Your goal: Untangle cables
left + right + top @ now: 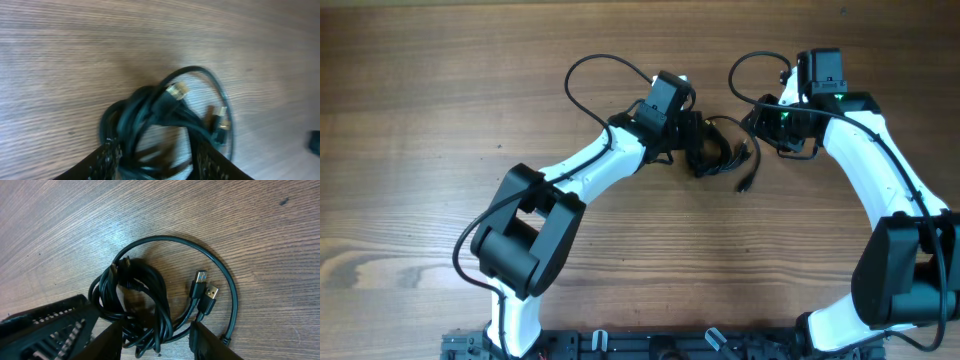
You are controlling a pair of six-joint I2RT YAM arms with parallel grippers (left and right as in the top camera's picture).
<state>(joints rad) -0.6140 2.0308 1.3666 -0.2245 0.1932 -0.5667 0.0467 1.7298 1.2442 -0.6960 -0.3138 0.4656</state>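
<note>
I should grip the cables with my left gripper by the coil's bunched side (694, 155) (131, 145), so the plug ends stay free to untangle.
The cables (727, 150) are thin black cords bunched in a knotted coil at the table's middle, with one plug end trailing toward the front (744, 185). My left gripper (702, 152) is open and straddles the coil's left side. In the left wrist view the coil (150, 107) runs between the fingers (157, 157), blurred. My right gripper (758, 128) is open at the coil's right side. In the right wrist view several strands (150, 300) pass between its fingers (156, 341), and two USB plugs (204, 289) lie beside a wide loop.
The left arm's gripper body (45, 330) shows at the lower left of the right wrist view, close to the right fingers. Thicker black arm wires loop above each wrist (590, 75) (745, 70). The wooden table (440, 120) surrounds the coil.
</note>
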